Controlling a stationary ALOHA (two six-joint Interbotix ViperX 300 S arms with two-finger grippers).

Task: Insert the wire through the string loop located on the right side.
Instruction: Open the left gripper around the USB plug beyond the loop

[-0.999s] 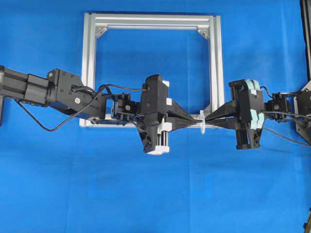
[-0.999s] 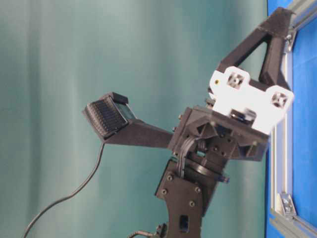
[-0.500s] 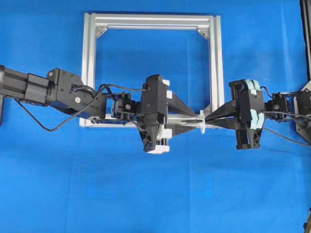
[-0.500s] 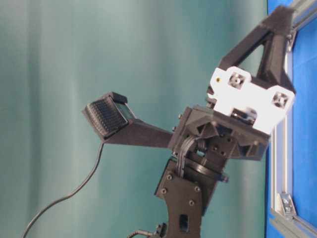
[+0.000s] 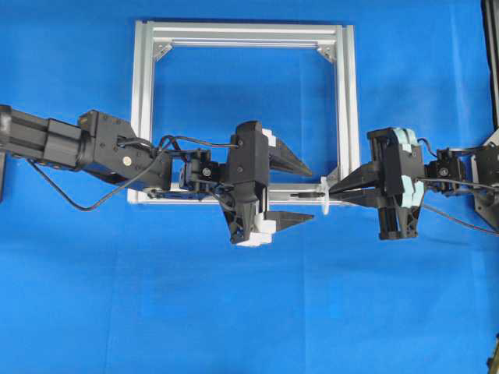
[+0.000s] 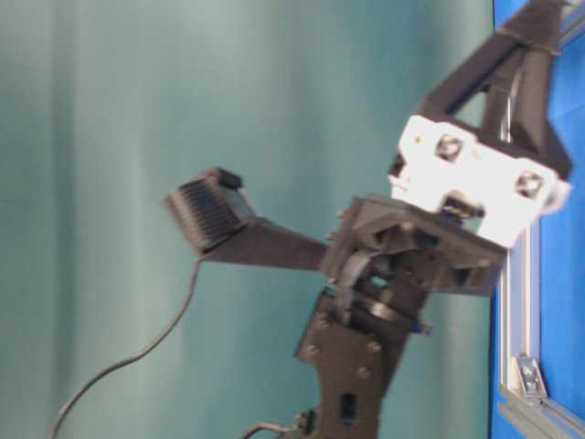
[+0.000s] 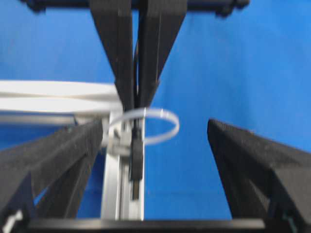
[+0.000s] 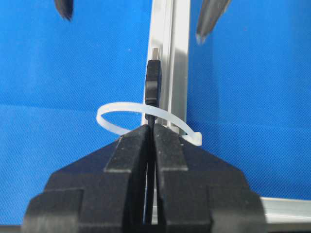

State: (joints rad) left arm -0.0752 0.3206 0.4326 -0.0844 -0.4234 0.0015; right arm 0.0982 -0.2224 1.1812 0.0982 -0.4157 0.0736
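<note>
My left gripper grabs the plug by its protruding end point(image 5: 302, 195) point(image 7: 136, 170) next, since my right gripper and the white string loop crowd the wire.
The wire's black plug with its metal tip point(image 5: 300, 189) point(image 8: 153, 80) point(image 7: 136, 162) lies along the frame's lower bar. It sticks out leftward through the white string loop point(image 5: 323, 195) point(image 8: 111, 124) point(image 7: 175, 127). My right gripper point(image 5: 333, 191) point(image 8: 151, 131) is shut on the wire just right of the loop, its tips touching the ring. My left gripper point(image 5: 306, 193) point(image 7: 155, 128) stands wide open on either side of the plug, touching nothing. Its fingertips point(image 8: 208, 19) show at the top of the right wrist view.
The square aluminium frame point(image 5: 245, 35) lies flat on the blue cloth, and both grippers work at its lower right corner. The left arm's black cable point(image 5: 74, 204) hangs in the air above the cloth. A dark post point(image 5: 493, 62) stands at the right edge. The table-level view shows the left arm point(image 6: 356, 366) against a teal curtain.
My left gripper has opened wide and let go of the plug, which stays poking through the loop. The right gripper keeps its grip and has not moved.
</note>
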